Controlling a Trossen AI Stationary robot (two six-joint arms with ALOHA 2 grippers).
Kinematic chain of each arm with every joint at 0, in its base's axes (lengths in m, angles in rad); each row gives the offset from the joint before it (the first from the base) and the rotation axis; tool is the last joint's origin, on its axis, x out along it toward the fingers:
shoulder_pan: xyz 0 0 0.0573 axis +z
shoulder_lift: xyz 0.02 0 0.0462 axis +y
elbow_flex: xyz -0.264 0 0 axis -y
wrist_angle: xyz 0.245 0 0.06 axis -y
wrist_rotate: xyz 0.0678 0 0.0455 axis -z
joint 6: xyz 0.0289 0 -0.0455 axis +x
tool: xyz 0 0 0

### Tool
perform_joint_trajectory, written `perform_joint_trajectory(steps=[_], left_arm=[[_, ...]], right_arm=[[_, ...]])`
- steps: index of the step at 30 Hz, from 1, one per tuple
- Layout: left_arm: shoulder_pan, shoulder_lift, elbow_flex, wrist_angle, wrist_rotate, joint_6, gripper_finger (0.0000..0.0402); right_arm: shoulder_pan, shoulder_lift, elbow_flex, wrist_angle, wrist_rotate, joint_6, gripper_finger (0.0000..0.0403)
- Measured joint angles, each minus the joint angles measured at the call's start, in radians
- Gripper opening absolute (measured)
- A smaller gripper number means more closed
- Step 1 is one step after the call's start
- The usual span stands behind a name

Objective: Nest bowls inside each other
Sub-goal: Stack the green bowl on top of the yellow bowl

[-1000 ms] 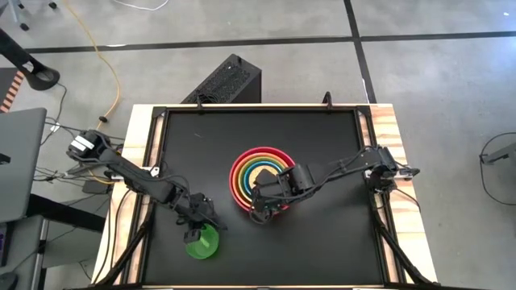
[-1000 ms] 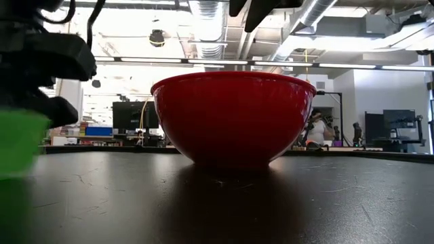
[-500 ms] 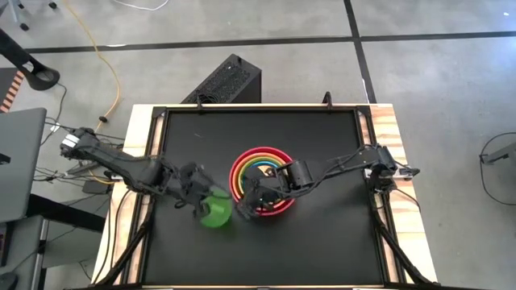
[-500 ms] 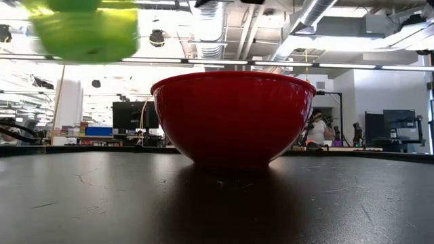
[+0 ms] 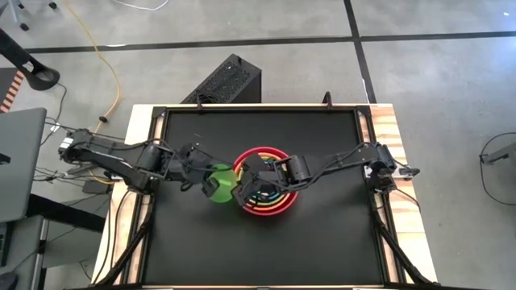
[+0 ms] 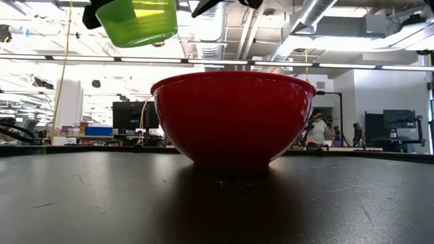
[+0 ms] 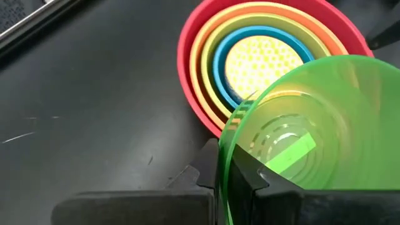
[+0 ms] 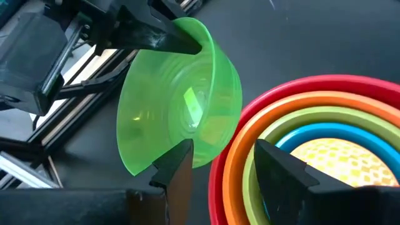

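Observation:
Next, my right gripper grabs the bright green bowl by its thin rim to nest it inside the speckled yellow bowl point(image 8: 344, 159).
Red, orange, olive-green, blue and speckled yellow bowls sit nested in one stack point(image 5: 266, 151) point(image 7: 262, 56) near the table's middle, with the red bowl point(image 6: 234, 118) resting on its base. A bright green bowl point(image 5: 219, 185) point(image 6: 139, 20) hangs in the air just left of the stack, higher than the red rim. My left gripper point(image 5: 201, 180) point(image 7: 228, 181) is shut on it. My right gripper point(image 5: 250, 187) point(image 8: 225, 178) stands open above the stack's left rim, one finger over the stack and one beside the green bowl, touching neither. My left gripper holds the green bowl by its rim point(image 7: 222, 145), one finger inside the bowl and one outside point(image 8: 169, 39). The fingers come from the table's left, slanting downward. The bowl is lifted clear of the table and tilted, hanging out beyond the fingertips toward the stack.
A black box point(image 5: 226, 80) stands on the floor beyond the far edge, and a laptop point(image 5: 16, 161) sits off the left side. The black tabletop point(image 5: 322, 242) lies bare on the near side and to the right. Wooden rails point(image 5: 137, 161) border the table.
My left gripper has risen from the table's near left with the green bowl, carrying it up and toward the stack. The bowl is now lifted clear and tipped. My right gripper has shifted slightly from the stack's near rim toward its left rim and turned.

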Motion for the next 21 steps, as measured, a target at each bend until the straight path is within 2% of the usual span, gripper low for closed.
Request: perform_joint_trajectory(steps=[21], left_arm=[[0.022, 0.001, 0.001, 0.002, 0.007, 0.047, 0.0000]], right_arm=[[-0.028, 0.000, 0.000, -0.021, 0.044, -0.008, 0.0187]])
